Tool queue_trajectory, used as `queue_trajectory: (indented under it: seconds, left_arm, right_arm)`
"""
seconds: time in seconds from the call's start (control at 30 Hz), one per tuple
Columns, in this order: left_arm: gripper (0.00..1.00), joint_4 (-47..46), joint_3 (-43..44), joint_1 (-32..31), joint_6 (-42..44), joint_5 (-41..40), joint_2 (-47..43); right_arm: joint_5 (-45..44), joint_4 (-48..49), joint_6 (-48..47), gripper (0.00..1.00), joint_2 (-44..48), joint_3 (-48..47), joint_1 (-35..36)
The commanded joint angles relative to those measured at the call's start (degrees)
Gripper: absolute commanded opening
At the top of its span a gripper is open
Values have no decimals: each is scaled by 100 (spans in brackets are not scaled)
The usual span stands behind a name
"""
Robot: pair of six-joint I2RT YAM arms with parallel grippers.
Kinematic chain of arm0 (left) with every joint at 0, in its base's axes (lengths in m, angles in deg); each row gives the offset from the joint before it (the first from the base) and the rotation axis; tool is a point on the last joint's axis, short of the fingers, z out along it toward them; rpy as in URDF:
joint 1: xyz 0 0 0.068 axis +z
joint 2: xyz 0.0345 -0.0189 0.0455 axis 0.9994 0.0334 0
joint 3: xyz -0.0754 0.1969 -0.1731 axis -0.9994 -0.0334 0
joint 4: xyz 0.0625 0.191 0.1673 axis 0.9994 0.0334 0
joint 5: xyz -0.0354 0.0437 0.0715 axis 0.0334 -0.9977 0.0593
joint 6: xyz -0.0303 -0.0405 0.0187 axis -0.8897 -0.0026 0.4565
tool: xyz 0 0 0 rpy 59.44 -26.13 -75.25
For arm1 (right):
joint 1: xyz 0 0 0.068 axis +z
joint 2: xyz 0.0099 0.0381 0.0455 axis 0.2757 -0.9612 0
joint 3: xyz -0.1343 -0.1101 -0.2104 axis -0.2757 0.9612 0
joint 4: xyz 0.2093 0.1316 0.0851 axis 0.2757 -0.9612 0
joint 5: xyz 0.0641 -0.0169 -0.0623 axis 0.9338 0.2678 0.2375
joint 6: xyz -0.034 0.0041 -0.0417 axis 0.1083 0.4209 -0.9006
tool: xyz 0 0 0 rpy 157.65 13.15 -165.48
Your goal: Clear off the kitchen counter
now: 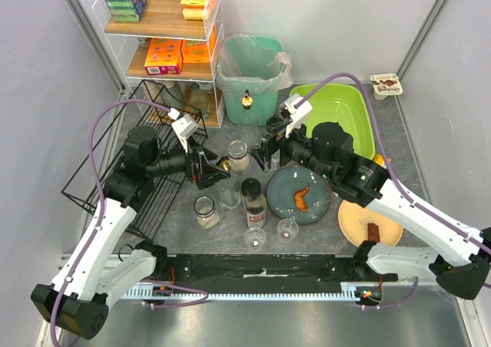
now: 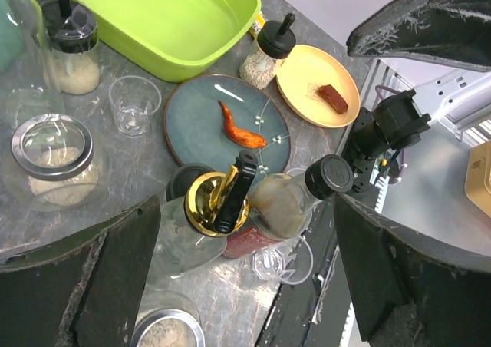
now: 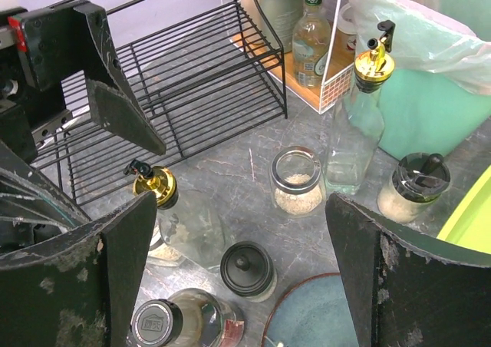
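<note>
The bottle's neck is still beyond my left gripper's fingers, and the gold pourer is in the gap between them, so I should lower my left gripper about 4 cm and move it about 2 cm outward before it closes.
The kitchen counter [image 1: 227,134] is dark grey stone, crowded in the middle. My left gripper [image 1: 204,167] is open, its jaws either side of a clear bottle with a gold pourer [image 2: 219,201], not touching it. My right gripper [image 1: 265,152] is open and empty above a black-lidded jar [image 3: 248,269] and near a glass jar of grains [image 3: 296,180]. A dark-capped sauce bottle [image 1: 253,201] stands in front of them. A blue plate [image 1: 316,207] holds an orange scrap, and a yellow plate [image 1: 387,229] holds a brown piece.
A black wire rack [image 1: 142,174] stands left and a lime-green tub [image 1: 337,109] back right. A teal lined bin [image 1: 249,67] and a second gold-pourer bottle [image 1: 247,101] are behind. Small glasses [image 1: 255,238] and a grain jar [image 1: 205,210] sit near the front edge. A shelf unit [image 1: 165,24] stands back left.
</note>
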Motion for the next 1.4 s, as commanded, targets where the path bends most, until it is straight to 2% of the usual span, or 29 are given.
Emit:
queue_trajectory:
  seconds: [0.0, 0.23, 0.33, 0.43, 0.57, 0.7, 0.83, 1.0, 1.17, 1.37]
  left_arm:
    - [99, -1076, -331, -153, -45, -50, -97]
    - [94, -1605, -815, -654, 192, -955, -229]
    - [99, -1641, -877, -900, 359, -1263, -203]
    - [99, -1667, -930, -1102, 474, -1492, -203]
    - [90, -1632, -991, -1164, 518, -1545, -194]
    - [87, -1606, -1088, -1173, 465, -1703, -229]
    - [77, -1606, -1194, -1191, 439, -1966, -308]
    - [55, -1720, -1246, -1191, 404, -2196, -343]
    - [47, -1834, -1255, -1200, 351, -2196, -273]
    - [13, -1826, -1159, -1191, 377, -2336, -326]
  right_arm:
    - [-328, 214, 82, 98, 213, 28, 15]
    - [-539, 3, 73, 98, 319, 37, 6]
    - [-601, -85, 73, 98, 328, 37, 6]
    - [-618, -208, 64, 98, 310, 2, 6]
    - [-645, -270, 38, 98, 257, -24, -2]
    - [-715, -349, 20, 98, 231, 2, 6]
    - [-794, -410, -32, 98, 204, -7, -2]
    - [-829, -446, -94, 98, 187, -24, -20]
    - [-935, -472, -94, 98, 178, -33, -38]
    - [-961, -490, -112, 98, 169, -42, -73]
